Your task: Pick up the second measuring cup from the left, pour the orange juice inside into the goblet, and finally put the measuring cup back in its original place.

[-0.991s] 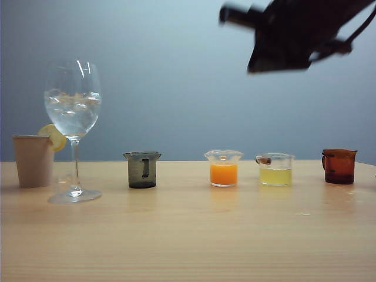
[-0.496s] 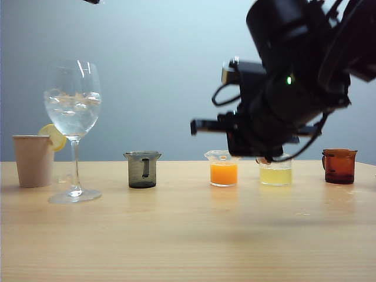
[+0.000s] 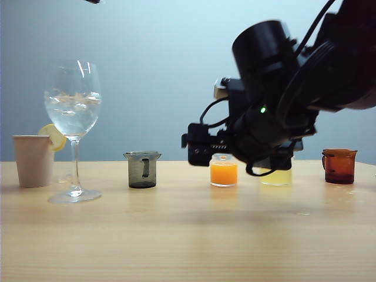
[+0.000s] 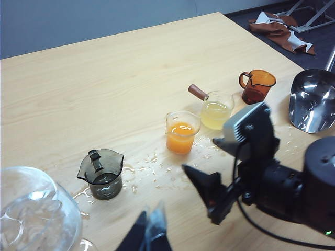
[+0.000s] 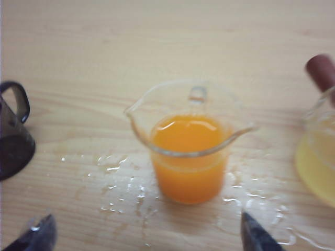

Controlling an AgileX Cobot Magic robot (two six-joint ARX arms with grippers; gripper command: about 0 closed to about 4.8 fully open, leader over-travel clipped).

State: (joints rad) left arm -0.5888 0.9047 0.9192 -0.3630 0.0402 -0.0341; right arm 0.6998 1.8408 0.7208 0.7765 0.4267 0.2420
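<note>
The measuring cup's rim flares out into spouts, so next my right gripper needs to grab the measuring cup by its straight sides below, around the orange juice.
The second measuring cup [image 3: 224, 174] [image 5: 189, 151] [image 4: 181, 132] is small, clear and spouted, and stands half full of orange juice [image 5: 187, 137] on the wooden table. My right gripper [image 5: 146, 238] [image 3: 205, 147] [image 4: 201, 154] is open wide at cup height, just short of this cup. Nothing lies between its fingertips [image 5: 255, 236], and its handle faces away from me. Far to the left stands the goblet [image 3: 73, 111] [image 4: 31, 214], upright with ice in its bowl. My left gripper [image 4: 150, 227] hangs shut and empty above the table, between the goblet and the right arm.
Along the row stand a beige paper cup [image 3: 33, 160] with a lemon slice, a smoky grey cup [image 3: 142, 169], a clear cup of yellow liquid [image 4: 216, 110] and an amber cup [image 3: 339, 165]. Water drops [image 4: 152, 167] spot the wood. A metal scoop [image 4: 311, 99] lies beside the amber cup.
My right arm has dropped from high at the upper right down to cup level and moved left, in front of the orange and yellow cups. The cups and goblet have stayed put.
</note>
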